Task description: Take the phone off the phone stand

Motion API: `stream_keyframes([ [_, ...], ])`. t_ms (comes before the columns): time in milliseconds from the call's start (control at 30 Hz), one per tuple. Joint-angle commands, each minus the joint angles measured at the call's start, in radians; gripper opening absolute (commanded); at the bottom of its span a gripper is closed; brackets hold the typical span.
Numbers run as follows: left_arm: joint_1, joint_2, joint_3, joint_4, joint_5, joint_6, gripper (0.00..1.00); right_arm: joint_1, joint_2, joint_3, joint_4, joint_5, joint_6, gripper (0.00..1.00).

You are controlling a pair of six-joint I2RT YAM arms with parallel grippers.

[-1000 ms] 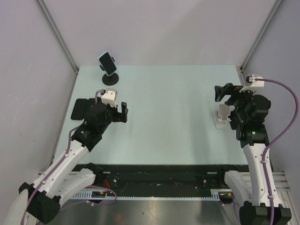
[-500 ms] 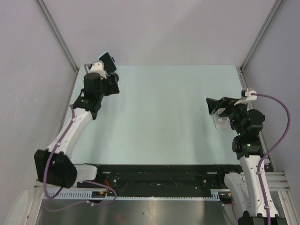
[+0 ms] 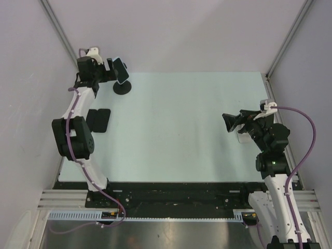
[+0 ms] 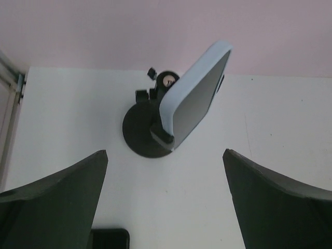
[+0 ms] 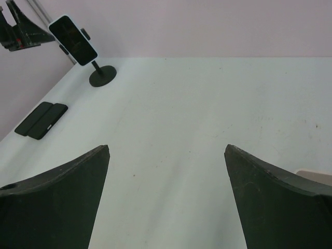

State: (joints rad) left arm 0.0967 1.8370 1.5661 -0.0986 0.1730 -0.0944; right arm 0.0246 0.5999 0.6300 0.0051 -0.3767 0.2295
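The phone's edge lies slanted beyond my left gripper's fingers, so they would miss it if they closed now, and my left gripper should first move about 4 cm outward and about 3 cm to the right.
The phone (image 3: 120, 69), dark-screened in a pale blue case, sits tilted in the cradle of the black phone stand (image 3: 122, 88) at the table's far left corner. In the left wrist view the phone (image 4: 197, 98) and the stand's round base (image 4: 141, 136) lie just ahead of my left gripper (image 4: 165, 152), which is open and touches neither. From above, the left gripper (image 3: 110, 72) hangs just left of the phone. My right gripper (image 3: 228, 122) is open over the right side of the table, far from the phone (image 5: 72, 32), with nothing between its fingers (image 5: 62, 197).
Two flat black pads (image 3: 98, 119) lie near the left edge, in front of the stand. A small white object (image 3: 243, 136) rests under the right arm. Grey walls close in the table at the back and on both sides.
My left arm has swung from the left middle of the table up to the far left corner beside the phone. The right gripper has shifted a little leftward. Both stay open.
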Motion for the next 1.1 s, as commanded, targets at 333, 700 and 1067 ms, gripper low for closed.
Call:
stream_keyframes([
  [333,0.014,0.229,0.321,0.045,0.261,0.212,0.69,0.005,0.04,-0.007,0.027,-0.08,-0.029,0.95],
  [700,-0.014,0.091,0.22,0.045,0.324,0.26,0.09,0.008,0.058,-0.007,0.029,-0.094,-0.03,0.95],
  [1067,-0.248,-0.206,-0.055,0.046,0.186,0.253,0.0,0.075,0.04,-0.003,0.019,-0.07,-0.047,0.93],
])
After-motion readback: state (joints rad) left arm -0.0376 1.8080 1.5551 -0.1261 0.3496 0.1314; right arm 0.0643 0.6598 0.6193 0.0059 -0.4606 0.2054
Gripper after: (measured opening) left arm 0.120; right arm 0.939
